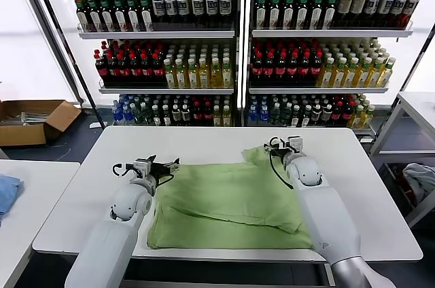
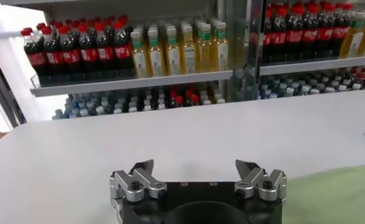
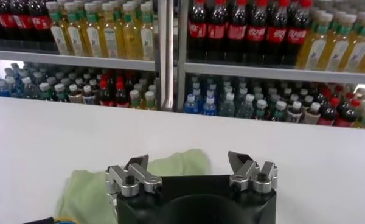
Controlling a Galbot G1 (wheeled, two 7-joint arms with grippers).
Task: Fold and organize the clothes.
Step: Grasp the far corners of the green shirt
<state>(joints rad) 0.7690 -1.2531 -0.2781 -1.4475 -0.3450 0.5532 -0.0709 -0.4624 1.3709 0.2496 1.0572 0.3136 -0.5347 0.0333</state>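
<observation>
The right gripper grabs the light green shirt by its bunched end (image 1: 255,155) next, to fold the light green shirt (image 1: 228,200) over its spread middle.
A light green shirt (image 1: 228,200) lies spread and partly folded across the front half of the white table (image 1: 204,142); it looks plain from here. My left gripper (image 1: 165,166) hovers open at the shirt's far left corner, with nothing between its fingers. In the left wrist view the left gripper (image 2: 193,165) points over bare tabletop, with the shirt's edge (image 2: 337,195) beside it. My right gripper (image 1: 280,144) stands open over the shirt's far right corner. In the right wrist view the right gripper (image 3: 187,158) sits just above a bunched end of the shirt (image 3: 88,189).
Shelves of bottles (image 1: 224,50) stand behind the table. A blue cloth (image 1: 7,193) lies on a side table to the left. A pale greyish cloth (image 1: 420,179) sits low at the right. A cardboard box (image 1: 34,119) rests on the floor at the left.
</observation>
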